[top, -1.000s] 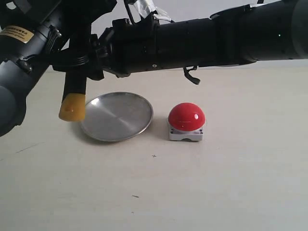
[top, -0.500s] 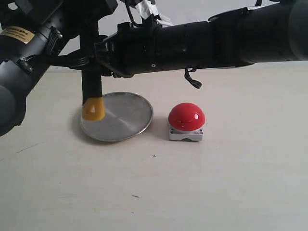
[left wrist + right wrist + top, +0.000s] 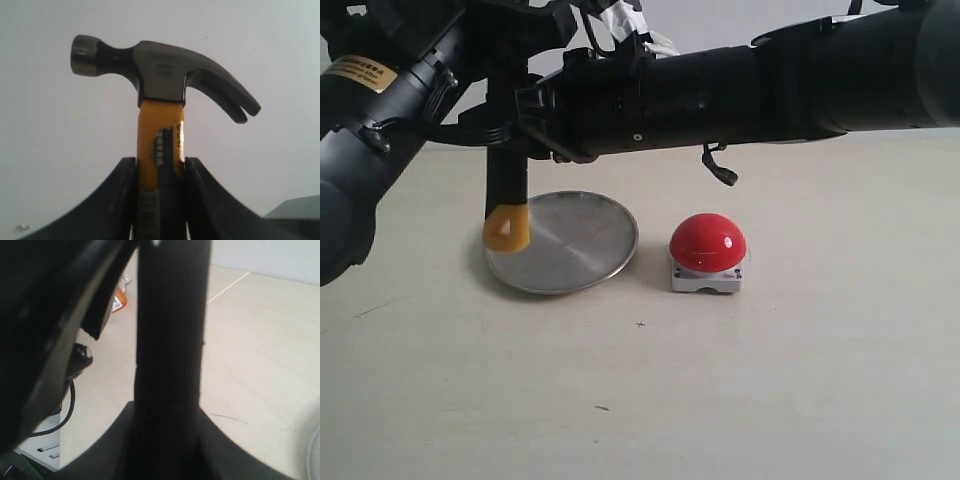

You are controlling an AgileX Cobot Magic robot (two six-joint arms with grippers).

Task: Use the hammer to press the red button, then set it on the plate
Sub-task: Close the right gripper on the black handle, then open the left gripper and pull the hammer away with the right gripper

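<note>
My right gripper's fingers are around the black handle of the hammer (image 3: 506, 175), so it is now time for my left gripper to open.
The hammer hangs upright with its yellow butt (image 3: 506, 231) just above the left rim of the silver plate (image 3: 570, 245). Its dark head (image 3: 160, 70) points up in the left wrist view. My left gripper (image 3: 160, 162) is shut on the yellow neck. My right gripper (image 3: 167, 407) has reached across from the right and is shut on the black handle (image 3: 170, 315) lower down. The red button (image 3: 708, 242) sits on its grey base to the right of the plate, apart from both grippers.
The right arm (image 3: 750, 85) stretches across above the button and the plate. A small black lever (image 3: 720, 160) hangs under it. Bare tan table (image 3: 720, 380) lies in front. Cables and an orange item (image 3: 119, 299) lie at the table's near side.
The hammer has swung right, from left of the plate to over its left rim, and into the right gripper's jaws. The handle now hangs straighter. Plate and button have not moved.
</note>
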